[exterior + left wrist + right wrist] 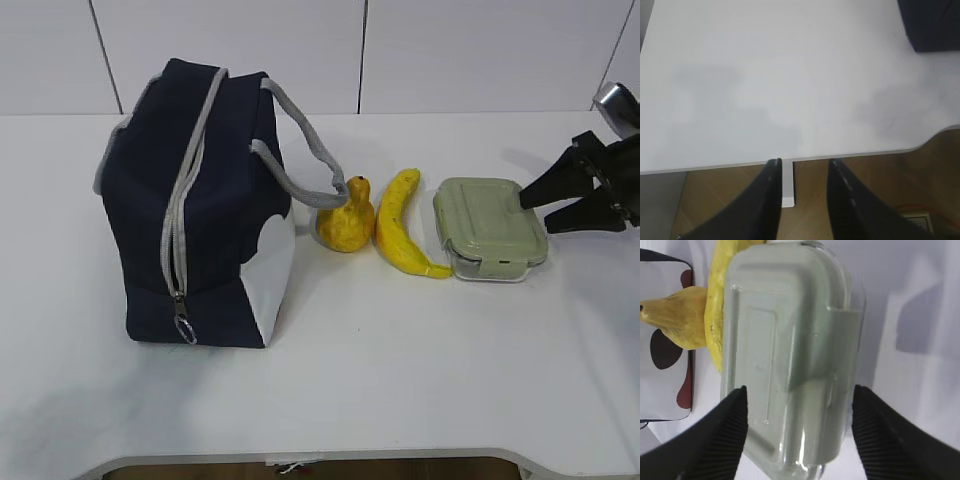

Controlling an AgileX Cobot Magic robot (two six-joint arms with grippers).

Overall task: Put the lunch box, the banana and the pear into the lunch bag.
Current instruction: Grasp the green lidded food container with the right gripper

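I need to grab the lunch box next with my right gripper by its end away from the banana (534, 222) (834, 382), since the banana lies close along one side of the lunch box.
The navy lunch bag (215, 230) stands at the left, its grey zipper running down the front to a ring pull (185, 325) at the bottom. Right of it lie the pear (347, 220), the banana (400, 230) and the green-lidded lunch box (488, 225) in a row. My right gripper (535, 214) is open at the box's right end. In the right wrist view its fingers (735, 415) flank the lunch box (790, 340), with the banana (722, 270) and pear (682, 322) beyond. My left gripper (802, 165) is open and empty over the table's front edge.
The white table (400, 380) has its front edge close to the camera. A dark corner of the lunch bag (932, 25) shows at the top right of the left wrist view. The bag's white spotted panel (665, 385) faces the pear. A white wall stands behind.
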